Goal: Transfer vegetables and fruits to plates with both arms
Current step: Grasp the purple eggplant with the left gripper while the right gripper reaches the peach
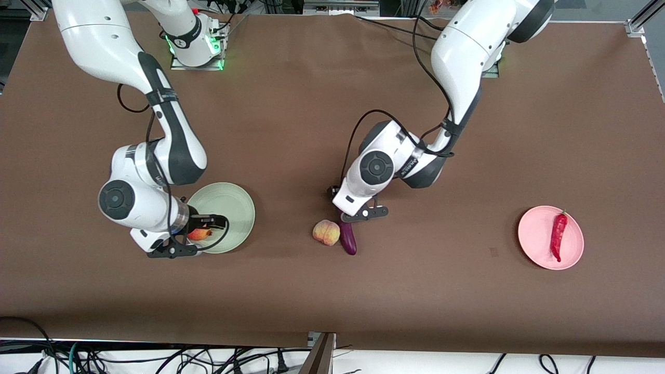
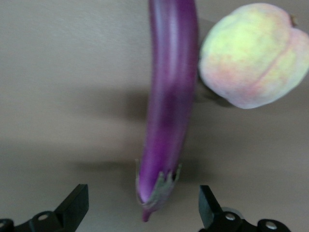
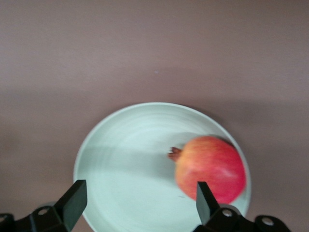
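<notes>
The left gripper isn't ready to close yet: its fingers are still above the eggplant's stem cap (image 2: 155, 193), so it should lower about 4 cm first, then close on the eggplant.
The purple eggplant (image 1: 348, 239) lies on the table touching the peach (image 1: 326, 232). My left gripper (image 1: 347, 218) is open just over the eggplant's stem end. In the left wrist view the stem cap sits between the spread fingers of the left gripper (image 2: 143, 209), with the eggplant (image 2: 170, 101) and peach (image 2: 253, 55) ahead. The red fruit (image 1: 199, 234) rests on the pale green plate (image 1: 228, 200). My right gripper (image 1: 210, 223) is open over that plate. In the right wrist view the fruit (image 3: 211, 169) lies on the plate (image 3: 125, 154) beside one finger of the right gripper (image 3: 140, 203). The red chili (image 1: 558, 236) lies on the pink plate (image 1: 535, 234).
The brown table surface (image 1: 441, 291) runs wide around the plates. The arms' bases stand at the table edge farthest from the front camera. Cables hang along the edge nearest the front camera.
</notes>
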